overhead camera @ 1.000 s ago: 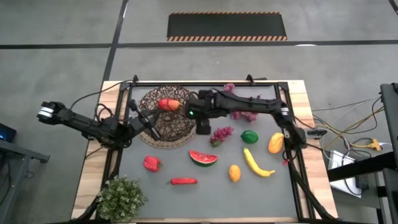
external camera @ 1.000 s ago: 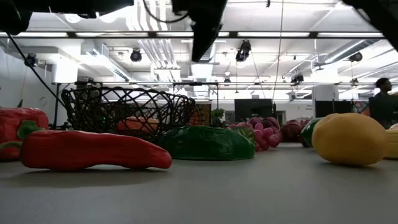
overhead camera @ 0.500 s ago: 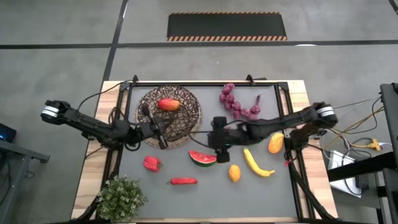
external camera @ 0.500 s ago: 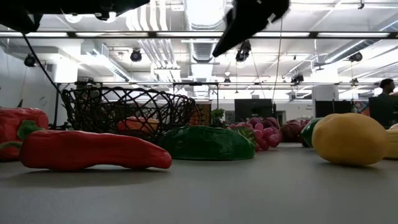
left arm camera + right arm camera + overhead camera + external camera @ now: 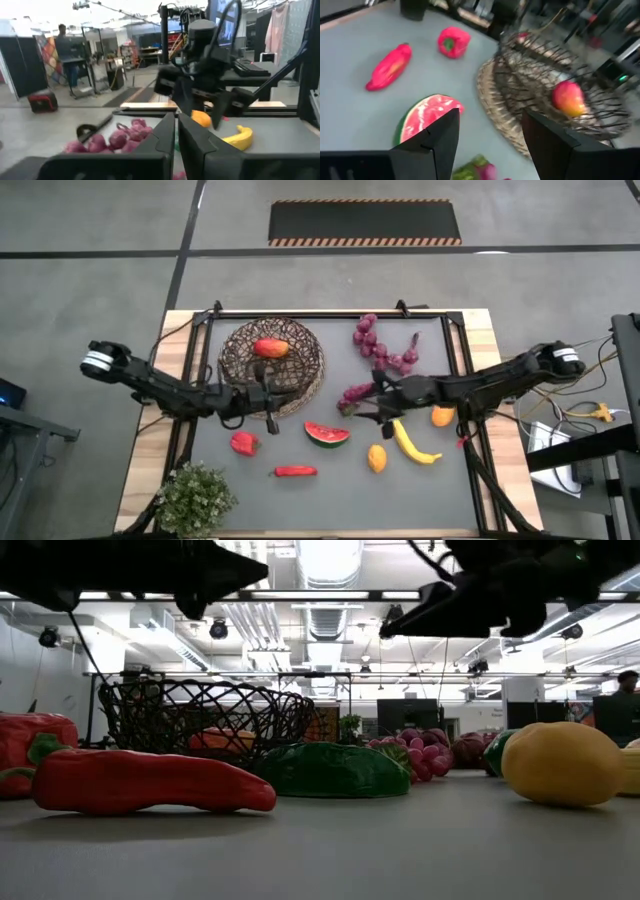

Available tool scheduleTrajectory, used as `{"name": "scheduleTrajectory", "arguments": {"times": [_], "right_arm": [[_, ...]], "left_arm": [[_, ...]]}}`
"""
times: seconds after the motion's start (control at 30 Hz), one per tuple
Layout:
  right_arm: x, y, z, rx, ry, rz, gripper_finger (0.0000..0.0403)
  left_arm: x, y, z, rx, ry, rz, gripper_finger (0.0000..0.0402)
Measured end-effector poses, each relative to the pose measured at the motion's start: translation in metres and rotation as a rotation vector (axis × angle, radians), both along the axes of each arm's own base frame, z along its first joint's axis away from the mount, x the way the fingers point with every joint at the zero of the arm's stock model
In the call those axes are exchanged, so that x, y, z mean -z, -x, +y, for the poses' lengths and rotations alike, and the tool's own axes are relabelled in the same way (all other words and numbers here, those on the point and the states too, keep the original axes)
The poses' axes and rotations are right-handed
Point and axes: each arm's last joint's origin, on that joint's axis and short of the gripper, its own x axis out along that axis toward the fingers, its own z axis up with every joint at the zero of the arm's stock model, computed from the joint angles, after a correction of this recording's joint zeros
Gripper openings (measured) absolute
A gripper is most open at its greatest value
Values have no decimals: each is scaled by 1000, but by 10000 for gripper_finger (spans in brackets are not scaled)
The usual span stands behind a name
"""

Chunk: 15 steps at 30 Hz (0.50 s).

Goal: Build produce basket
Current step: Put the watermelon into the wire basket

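My left gripper grabs the watermelon slice by its red side and green rind [image 5: 327, 435] next, to add the slice to the produce basket [image 5: 262, 370].
The dark wicker basket [image 5: 272, 362] rests on the table's far left part with one red-orange fruit [image 5: 270, 347] inside. My left gripper [image 5: 272, 418] hovers shut just past the basket's near rim. My right gripper [image 5: 358, 402] hangs open above the table's middle, beside a purple grape bunch [image 5: 352, 393]. Its wrist view looks down on the watermelon slice [image 5: 422, 122] and the basket [image 5: 540, 85]. Lying on the table are the banana [image 5: 412, 442], an orange fruit [image 5: 376, 457], a yellow-orange fruit [image 5: 442, 415], a red pepper [image 5: 243, 443], a chili [image 5: 294, 471] and a second grape bunch [image 5: 385, 345].
A small green potted plant [image 5: 195, 495] stands at the near left corner. A black frame [image 5: 455, 340] runs along the table's edges. Bare grey surface lies near the near edge, right of the chili. The right arm's forearm lies over the area right of the nearer grapes.
My right gripper has drawn back from above the basket's right rim toward the table's middle and near side, turning as the arm swung round toward the right. My left gripper has slid right and nearer along the basket's near rim. No produce has moved.
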Motion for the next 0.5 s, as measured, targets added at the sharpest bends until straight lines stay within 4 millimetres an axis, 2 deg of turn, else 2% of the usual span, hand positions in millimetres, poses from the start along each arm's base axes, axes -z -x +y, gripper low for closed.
{"name": "scheduleTrajectory", "arguments": {"times": [0.27,0.37,0.5], "right_arm": [[7,39,-12,-77,-30,-203,201],[8,51,-14,-98,-25,-270,201],[10,66,-14,-145,-8,-335,201]], "left_arm": [[-13,-42,-17,29,-10,49,5],[-20,-58,-25,41,-22,145,5],[-31,-74,-35,106,39,384,10]]}}
